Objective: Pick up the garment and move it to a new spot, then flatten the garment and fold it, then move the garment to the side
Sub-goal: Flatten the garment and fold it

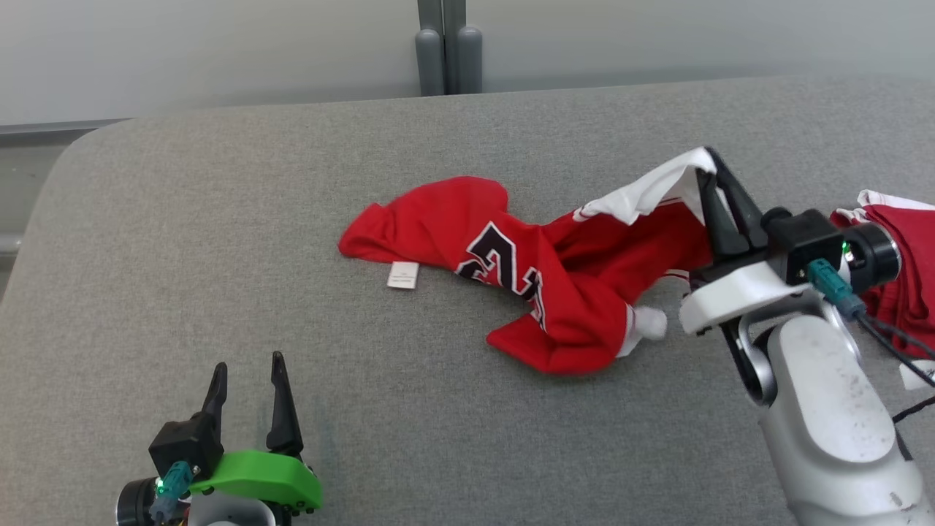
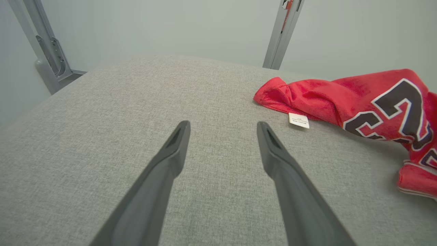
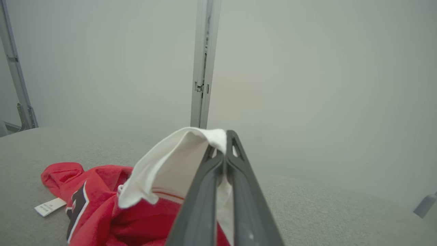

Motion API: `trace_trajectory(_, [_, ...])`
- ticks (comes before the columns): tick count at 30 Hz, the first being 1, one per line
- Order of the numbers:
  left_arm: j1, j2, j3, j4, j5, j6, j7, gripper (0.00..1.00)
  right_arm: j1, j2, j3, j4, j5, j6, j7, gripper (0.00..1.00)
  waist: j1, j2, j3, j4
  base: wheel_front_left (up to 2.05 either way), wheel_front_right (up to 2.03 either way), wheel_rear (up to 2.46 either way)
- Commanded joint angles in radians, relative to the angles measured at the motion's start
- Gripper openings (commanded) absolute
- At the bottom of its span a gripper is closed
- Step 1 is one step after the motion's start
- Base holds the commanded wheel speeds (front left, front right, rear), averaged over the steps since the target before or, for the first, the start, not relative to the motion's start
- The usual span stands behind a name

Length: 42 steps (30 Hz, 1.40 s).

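The garment lies slack and crumpled [image 1: 456, 219], its hem end by the white tag bunched on the table. My left gripper grabs that red hem edge [image 1: 357, 244] next.
The garment [image 1: 555, 270] is a crumpled red jersey with black-and-white numbers and white sleeves, lying mid-table with a small white tag at its left end. Its red body also shows in the left wrist view [image 2: 368, 99] and the right wrist view [image 3: 102, 212]. My right gripper [image 1: 708, 169] is shut on a white fold at the garment's upper right edge and holds that edge raised off the table; in its own view the gripper [image 3: 221, 136] pinches the white cloth. My left gripper [image 1: 248, 369] rests open at the lower left, apart from the garment, fingers [image 2: 177, 143] spread over bare cloth.
The grey fabric table [image 1: 219, 219] has a rounded far-left corner and a far edge against a pale wall. A grey post [image 1: 447, 47] stands behind the table. More red and white cloth [image 1: 902, 256] lies at the right edge, behind my right wrist.
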Motion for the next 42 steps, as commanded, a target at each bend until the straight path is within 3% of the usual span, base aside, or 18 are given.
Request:
trace_trajectory(1, [0.003, 0.004, -0.003, 0.003, -0.006, 0.004, 0.000, 1.00, -0.034, -0.015, 0.000, -0.013, -0.011, -0.001, 0.000, 0.00, 0.0000, 0.0000, -0.012, -0.009, 0.00, 0.00, 0.00])
trace_trajectory(8, [-0.015, 0.004, -0.039, 0.008, -0.033, 0.003, 0.000, 1.00, -0.246, -0.096, 0.098, 0.052, -0.022, -0.001, 0.000, 0.00, 0.0000, 0.0000, -0.001, 0.032, 0.00, 0.00, 0.00])
trace_trajectory(14, [-0.051, 0.004, -0.134, 0.016, -0.078, 0.002, 0.000, 1.00, -0.504, -0.153, 0.246, 0.221, -0.050, -0.002, 0.000, 0.00, 0.0000, 0.0000, 0.038, 0.157, 0.00, 0.00, 0.00])
trace_trajectory(19, [-0.064, 0.004, -0.177, 0.020, -0.105, 0.018, 0.000, 1.00, -0.716, -0.112, 0.327, 0.278, -0.068, -0.002, 0.000, 0.00, 0.0000, 0.0000, 0.046, 0.254, 0.00, 0.00, 0.00])
trace_trajectory(24, [-0.050, 0.003, -0.161, 0.024, -0.097, 0.028, 0.000, 1.00, -0.811, -0.076, 0.347, 0.256, -0.068, -0.002, 0.000, 0.00, 0.0000, 0.0000, 0.033, 0.277, 0.00, 0.00, 0.00])
trace_trajectory(28, [-0.046, 0.003, -0.143, 0.017, -0.092, 0.030, 0.000, 1.00, -0.732, -0.066, 0.370, 0.257, -0.039, -0.002, 0.000, 0.00, 0.0000, 0.0000, 0.027, 0.250, 0.00, 0.00, 0.00])
trace_trajectory(33, [-0.056, 0.003, -0.134, 0.020, -0.079, 0.022, 0.000, 1.00, -0.520, -0.116, 0.384, 0.255, 0.014, -0.002, 0.000, 0.00, 0.0000, 0.0000, 0.049, 0.186, 0.00, 0.00, 0.00])
trace_trajectory(42, [-0.078, 0.004, -0.105, 0.048, -0.029, -0.001, 0.000, 1.00, -0.107, -0.195, 0.221, 0.282, 0.036, -0.002, 0.000, 0.00, 0.0000, 0.0000, 0.073, 0.095, 0.00, 0.00, 0.00])
